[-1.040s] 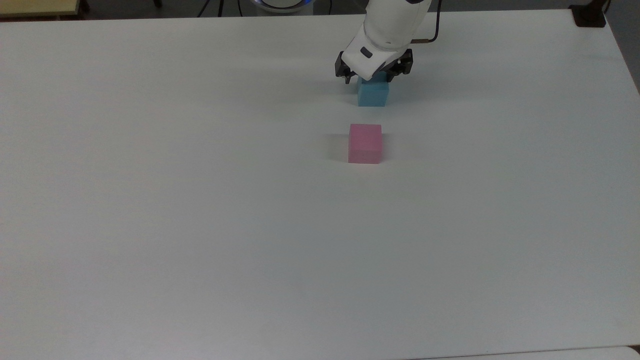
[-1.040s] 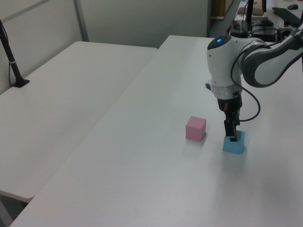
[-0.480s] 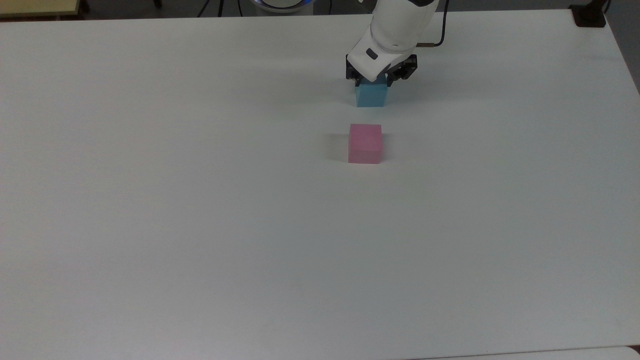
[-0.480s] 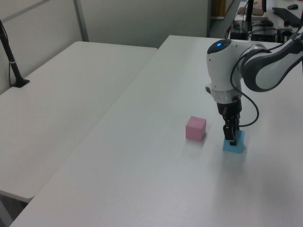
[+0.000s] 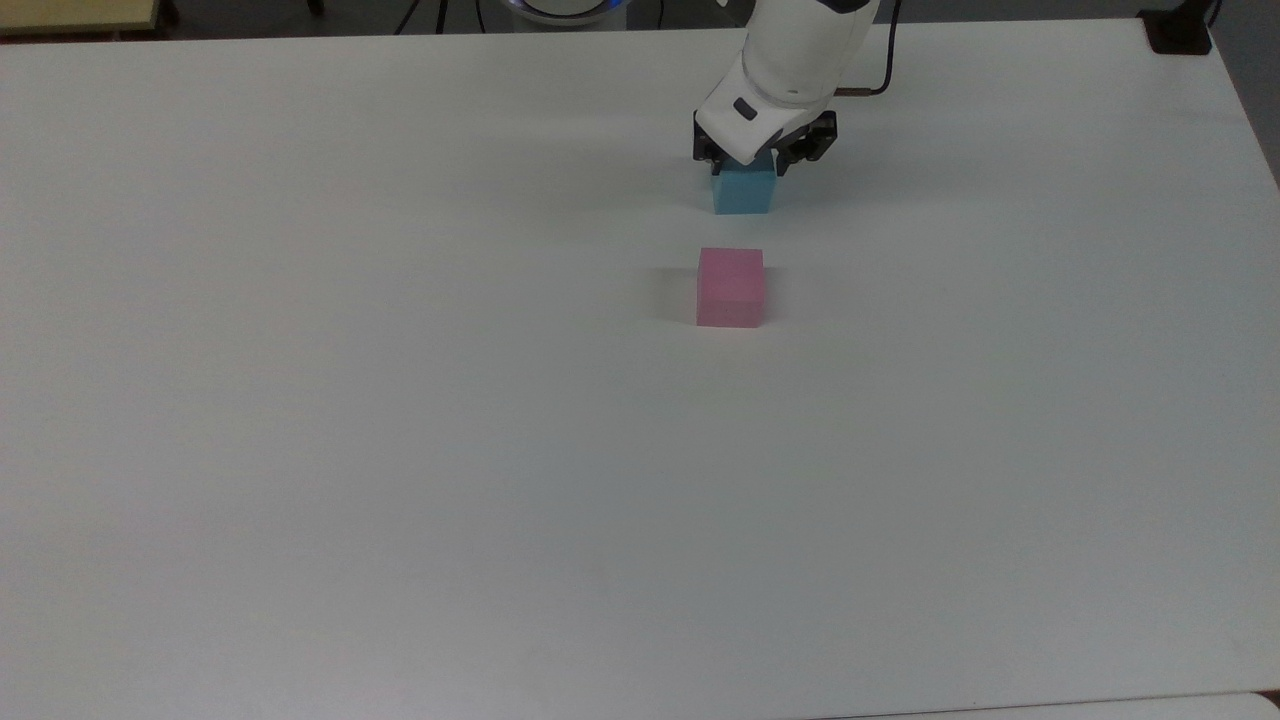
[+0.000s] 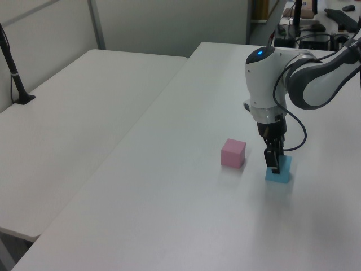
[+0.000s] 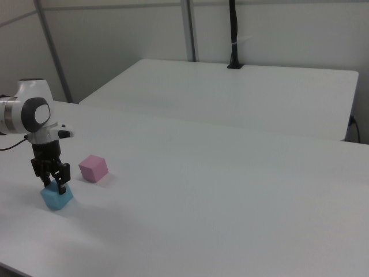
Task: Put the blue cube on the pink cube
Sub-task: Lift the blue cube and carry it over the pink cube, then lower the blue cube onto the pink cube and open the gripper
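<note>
Next, the gripper picks up the blue cube by its upper part (image 6: 285, 162), leaving the blue cube's bottom free to rest on the pink cube (image 6: 233, 153).
The blue cube (image 5: 745, 192) rests on the white table (image 5: 400, 400), just behind the pink cube (image 5: 730, 287) in the top view, with a small gap between them. My gripper (image 5: 750, 168) is lowered over the blue cube, closed on it, one finger against each side of its upper part. In the left view the gripper (image 6: 274, 165) stands at the blue cube (image 6: 280, 172), to the right of the pink cube (image 6: 233, 153). In the right view the gripper (image 7: 55, 183) straddles the blue cube (image 7: 56, 198), left of the pink cube (image 7: 93, 168).
A second white table (image 6: 73, 113) adjoins this one, with a black post (image 6: 14, 73) clamped at its far edge. A dark clamp (image 5: 1180, 30) sits at the table's back right corner in the top view. The arm's cable (image 5: 870, 85) loops behind the wrist.
The gripper came down over the blue cube and shifted slightly right in the top view, its fingers now lower along the cube's sides. Both cubes stayed put.
</note>
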### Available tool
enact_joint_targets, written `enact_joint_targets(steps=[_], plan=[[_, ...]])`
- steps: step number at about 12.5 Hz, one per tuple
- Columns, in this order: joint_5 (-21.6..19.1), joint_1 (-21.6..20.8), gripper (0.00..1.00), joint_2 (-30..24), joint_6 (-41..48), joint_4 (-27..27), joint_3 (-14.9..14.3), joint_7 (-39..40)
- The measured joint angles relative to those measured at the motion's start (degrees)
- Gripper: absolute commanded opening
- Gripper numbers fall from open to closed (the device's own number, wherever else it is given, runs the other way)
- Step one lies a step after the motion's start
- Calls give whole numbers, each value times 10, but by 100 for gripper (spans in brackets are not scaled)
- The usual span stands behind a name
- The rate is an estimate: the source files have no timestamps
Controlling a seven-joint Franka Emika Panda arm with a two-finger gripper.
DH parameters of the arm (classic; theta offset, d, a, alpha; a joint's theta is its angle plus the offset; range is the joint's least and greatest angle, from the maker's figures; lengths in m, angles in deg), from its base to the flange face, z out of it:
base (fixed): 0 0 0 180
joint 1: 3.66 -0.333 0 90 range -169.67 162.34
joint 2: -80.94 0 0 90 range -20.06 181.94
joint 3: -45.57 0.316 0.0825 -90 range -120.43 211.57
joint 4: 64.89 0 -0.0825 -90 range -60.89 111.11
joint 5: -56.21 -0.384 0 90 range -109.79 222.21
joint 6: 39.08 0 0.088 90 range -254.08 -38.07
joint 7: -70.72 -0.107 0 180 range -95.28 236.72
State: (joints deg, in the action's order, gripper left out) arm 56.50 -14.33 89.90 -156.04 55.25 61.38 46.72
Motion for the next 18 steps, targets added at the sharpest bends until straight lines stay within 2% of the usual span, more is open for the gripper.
enact_joint_targets(steps=[4,9,12,18], plan=[[1,2,33,1,-2,-12,0,6],[1,77,35,1,-4,-130,-3,75],[1,83,35,26,5,-176,-4,80],[5,84,36,64,6,-195,-4,116]])
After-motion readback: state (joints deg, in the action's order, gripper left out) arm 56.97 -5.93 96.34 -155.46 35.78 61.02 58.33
